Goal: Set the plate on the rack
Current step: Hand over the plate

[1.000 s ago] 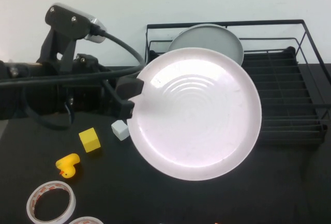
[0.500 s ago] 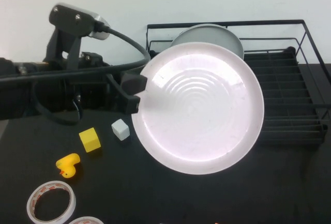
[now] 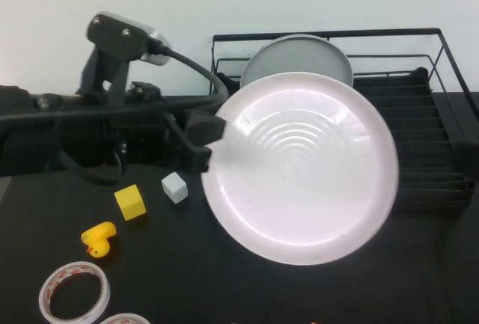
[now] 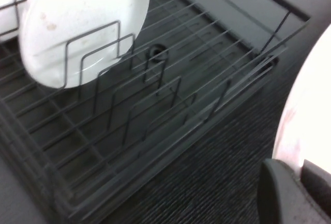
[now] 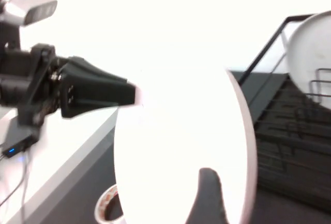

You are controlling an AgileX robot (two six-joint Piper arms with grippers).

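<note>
The right gripper pinches the plate by its thin free rim [image 3: 394,164] next, opposite my left gripper, since the plate's broad side spreads far wider than my fingers.
The plate [image 3: 299,167], large and pinkish-white, hangs tilted above the table in front of the rack's left part, its ringed underside facing the high camera. My left gripper [image 3: 206,141] is shut on the plate's left rim; in the left wrist view its dark fingers [image 4: 279,188] clamp the rim [image 4: 310,105]. The black wire rack [image 3: 426,137] stands at the back right and also shows in the left wrist view [image 4: 155,105]. My right gripper's tip just shows at the right edge of the high view; it is still a short way off the plate [image 5: 176,131].
A smaller grey-white plate [image 3: 299,54] stands upright in the rack's left end. A yellow cube [image 3: 129,202], a white cube [image 3: 174,187], a yellow duck [image 3: 97,239] and tape rolls [image 3: 73,292] lie on the black mat at front left.
My left arm has carried the plate to the right, further across the rack's front. The small objects have not moved.
</note>
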